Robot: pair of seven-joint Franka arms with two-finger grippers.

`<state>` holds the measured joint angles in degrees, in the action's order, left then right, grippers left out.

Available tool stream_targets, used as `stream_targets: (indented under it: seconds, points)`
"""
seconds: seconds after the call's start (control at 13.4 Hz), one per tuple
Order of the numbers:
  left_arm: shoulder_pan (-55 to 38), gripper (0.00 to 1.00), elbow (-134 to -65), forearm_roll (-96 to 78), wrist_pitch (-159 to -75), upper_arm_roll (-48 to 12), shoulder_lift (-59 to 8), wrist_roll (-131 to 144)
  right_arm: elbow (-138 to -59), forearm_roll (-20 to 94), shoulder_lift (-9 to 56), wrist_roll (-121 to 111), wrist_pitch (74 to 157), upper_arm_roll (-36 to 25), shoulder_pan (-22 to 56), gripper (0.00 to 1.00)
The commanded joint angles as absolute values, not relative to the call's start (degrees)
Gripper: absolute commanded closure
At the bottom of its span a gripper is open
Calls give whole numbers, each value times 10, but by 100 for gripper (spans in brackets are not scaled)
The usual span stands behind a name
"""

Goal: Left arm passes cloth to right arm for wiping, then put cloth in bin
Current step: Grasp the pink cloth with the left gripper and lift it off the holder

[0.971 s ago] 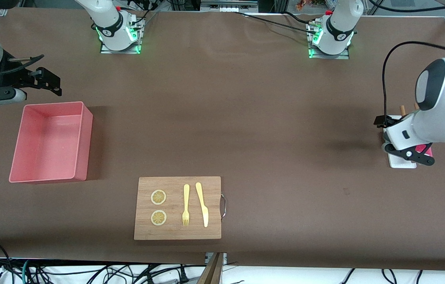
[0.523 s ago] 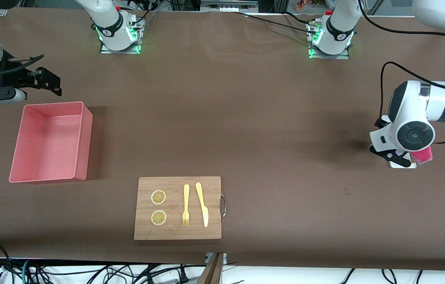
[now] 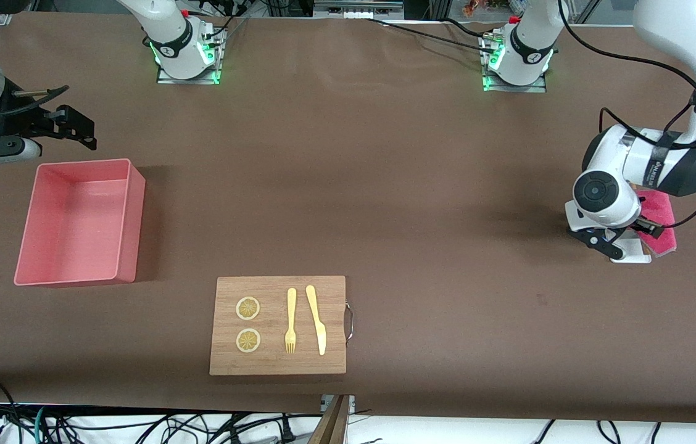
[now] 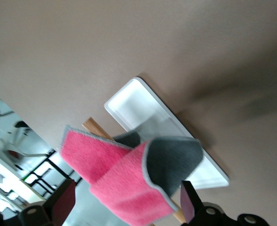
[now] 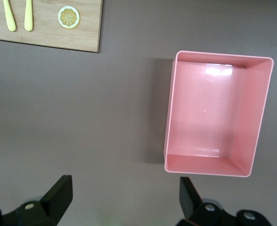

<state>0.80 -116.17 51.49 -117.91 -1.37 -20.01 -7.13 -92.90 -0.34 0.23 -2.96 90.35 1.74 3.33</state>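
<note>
My left gripper grabs the cloth by its folded section over the wooden rack next, to pass the cloth over for wiping.
The cloth (image 3: 660, 212), pink on one face and grey on the other (image 4: 129, 176), hangs folded over a wooden rack (image 4: 93, 126) on a small white tray (image 3: 630, 253) at the left arm's end of the table. My left gripper (image 3: 625, 237) is down at the tray, open, with one finger on each side of the cloth (image 4: 126, 206). My right gripper (image 3: 74, 127) is open and empty and waits above the table beside the salmon-pink bin (image 3: 79, 221). The bin is empty in the right wrist view (image 5: 214, 117).
A wooden cutting board (image 3: 278, 325) with a metal handle lies nearer the front camera, mid-table. On it are two lemon slices (image 3: 248, 308), a yellow fork (image 3: 290, 319) and a yellow knife (image 3: 316, 318). Its corner shows in the right wrist view (image 5: 49, 28).
My left arm has swung and turned its wrist over the tray, bringing the gripper around the cloth, and more of the pink cloth shows now. The right arm has not moved.
</note>
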Motion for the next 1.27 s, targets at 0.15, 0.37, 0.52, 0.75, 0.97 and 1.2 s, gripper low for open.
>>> stream_targets:
  seconds: [0.15,0.37,0.52,0.75,0.97,1.2]
  points:
    - [31,7,-1244,643,-1257,-15,-175,29,-918,-11,4,-33,892,18,36,0]
    - [33,21,-1257,655,-1257,-15,-179,59,-918,-11,4,-33,893,18,36,0]
    - [35,62,-1257,657,-1256,-15,-180,50,-917,-11,5,-32,893,17,36,0]
    - [36,100,-1256,669,-1254,-14,-183,24,-917,-11,5,-32,894,17,36,0]
    - [51,100,-1253,703,-1254,-14,-182,23,-917,-9,5,-31,895,17,36,0]
    - [49,100,-1239,697,-1256,-16,-184,0,-918,-10,5,-32,892,16,33,0]
